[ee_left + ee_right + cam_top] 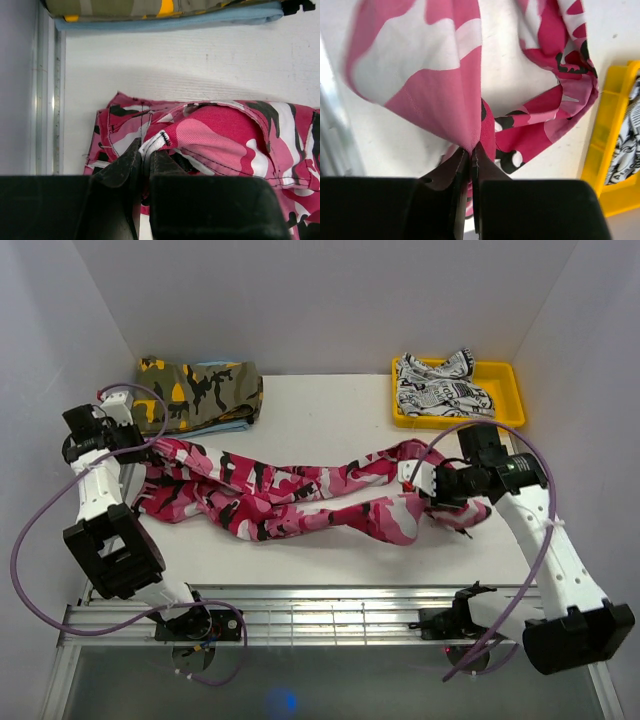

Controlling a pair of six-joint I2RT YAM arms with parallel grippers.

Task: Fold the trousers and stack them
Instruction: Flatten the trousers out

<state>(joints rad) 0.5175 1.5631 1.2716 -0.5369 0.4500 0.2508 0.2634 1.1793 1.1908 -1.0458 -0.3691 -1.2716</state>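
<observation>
I need to keep the hem in my left gripper and move it about 9 cm outward before letting go, as bare table shows between the bunched hem and the light blue cloth.
The pink, white and black camouflage trousers point(290, 495) lie stretched and bunched across the middle of the white table. My left gripper point(140, 445) is shut on their left end; the left wrist view shows its jaws point(146, 152) pinching a white-edged hem of the trousers point(215, 135). My right gripper point(425, 482) is shut on the right end, holding a fold of the trousers point(440, 85) lifted off the table. The jaws point(470, 150) are pressed together on the cloth.
A folded olive-and-orange camouflage garment point(200, 392) on a light blue cloth lies at the back left. A yellow tray point(505, 390) at the back right holds a white garment with black print point(440, 385). White walls enclose the table on three sides.
</observation>
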